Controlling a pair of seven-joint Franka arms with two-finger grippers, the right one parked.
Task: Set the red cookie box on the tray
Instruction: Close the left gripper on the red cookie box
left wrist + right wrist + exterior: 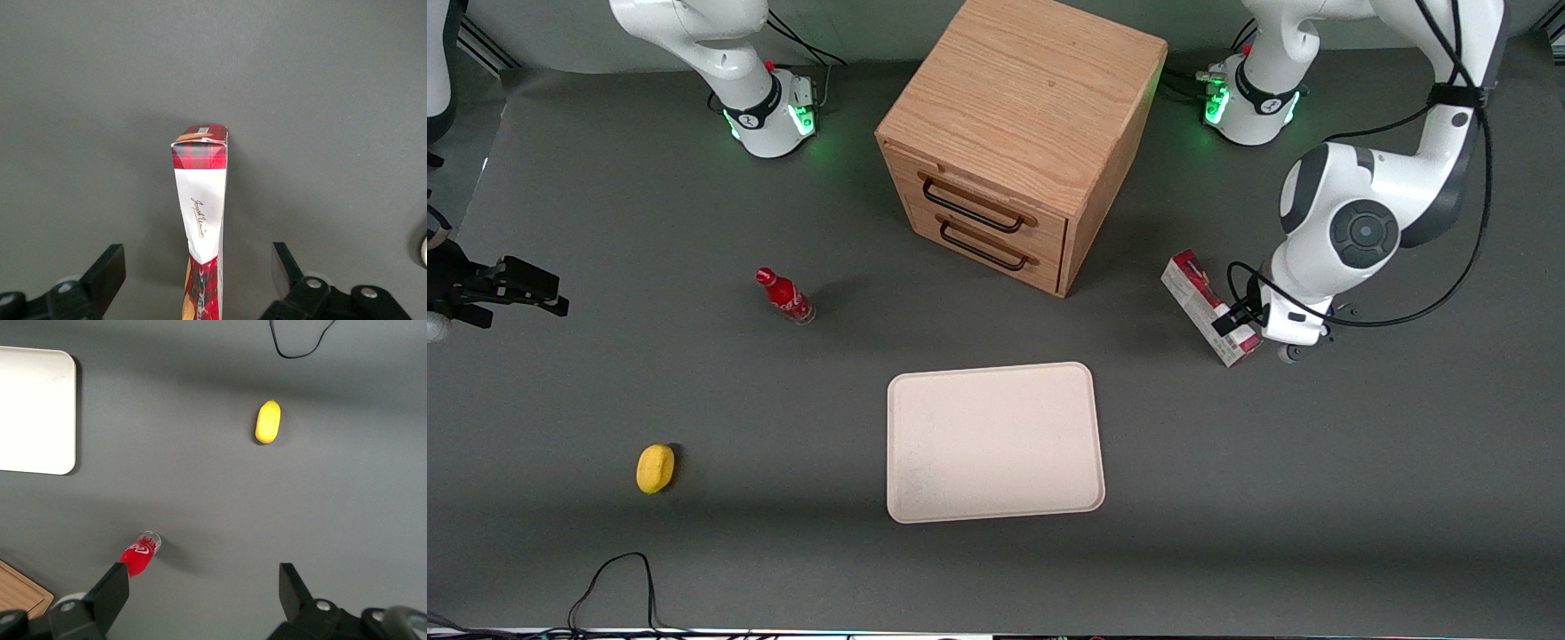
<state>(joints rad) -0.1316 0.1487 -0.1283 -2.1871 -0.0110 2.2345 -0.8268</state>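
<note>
My gripper will next grab the red cookie box across its thin upright edge (204, 267); the box is far longer than my open fingers can span.
The red cookie box (1193, 289) stands on its narrow long edge on the grey table, toward the working arm's end, beside the wooden cabinet. My left gripper (1234, 322) is down over the end of the box nearer the front camera. In the left wrist view the box (200, 200) runs between the two black fingers (107, 273), and the gripper (198, 257) is open, with a gap on each side of the carton. The cream tray (996, 440) lies flat nearer the front camera than the cabinet, apart from the box, with nothing on it.
A wooden two-drawer cabinet (1018, 133) stands in the middle, farther from the front camera than the tray. A small red bottle (784, 296) and a yellow lemon-like object (655, 468) lie toward the parked arm's end. A black cable (618, 578) loops near the front edge.
</note>
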